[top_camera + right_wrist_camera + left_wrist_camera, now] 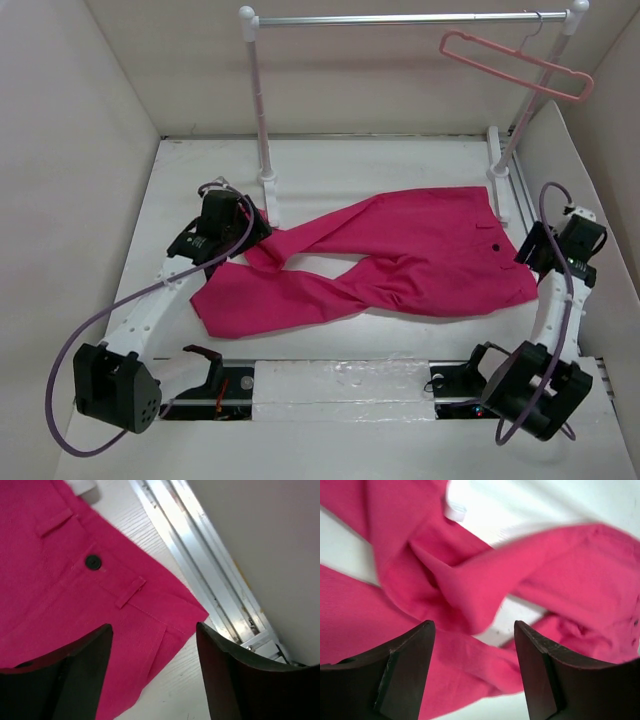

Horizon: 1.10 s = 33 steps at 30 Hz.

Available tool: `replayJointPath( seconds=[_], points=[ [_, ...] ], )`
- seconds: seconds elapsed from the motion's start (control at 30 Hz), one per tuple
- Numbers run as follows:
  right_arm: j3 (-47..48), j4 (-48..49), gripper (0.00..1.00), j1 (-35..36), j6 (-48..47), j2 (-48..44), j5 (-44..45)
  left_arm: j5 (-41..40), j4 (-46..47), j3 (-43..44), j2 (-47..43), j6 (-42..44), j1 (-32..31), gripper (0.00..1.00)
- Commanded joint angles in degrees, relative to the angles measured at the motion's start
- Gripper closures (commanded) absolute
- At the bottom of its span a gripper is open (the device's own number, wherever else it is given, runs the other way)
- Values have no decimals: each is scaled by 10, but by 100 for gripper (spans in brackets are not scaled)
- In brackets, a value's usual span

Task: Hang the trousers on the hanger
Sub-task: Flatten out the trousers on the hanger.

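The end of the trouser leg nearer the bar is crumpled. My left gripper should next grab that end by the leg's raised fold [274, 248] to straighten the leg for the hanger [515, 63].
The magenta-pink trousers [400, 255] lie flat on the white table, waistband to the right, two legs running left. The light-pink hanger [515, 63] hangs by its hook from the rail at the top right. My left gripper [243, 232] is open over the crumpled leg ends; in the left wrist view [474, 650] folded pink cloth [470, 587] lies between and beyond its fingers. My right gripper [527, 250] is open at the waistband's right edge; the right wrist view [154, 652] shows the waistband corner [150, 625] with a belt loop and dark button [92, 562].
A white-and-silver clothes rail [400, 18] stands at the back on two posts [262, 110]. A metal track [200, 565] runs along the right wall next to the waistband. White walls close in the table on three sides.
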Motion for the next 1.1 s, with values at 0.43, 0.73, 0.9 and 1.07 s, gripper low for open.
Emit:
replayJointPath(
  seconds=[0.43,0.73,0.9,1.07],
  points=[
    [-62,27,60,449,-50,-101,-149,-25,69,105,248,80,107,55],
    [-66,71,37,531,-44,-53,-163,-66,4,213,376,172,81,41],
    [-52,78,37,581,-45,-34,-164,-92,-9,266,436,187,76,41],
    [-42,90,37,652,-24,-16,-140,-137,-23,314,467,217,29,42]
  ],
)
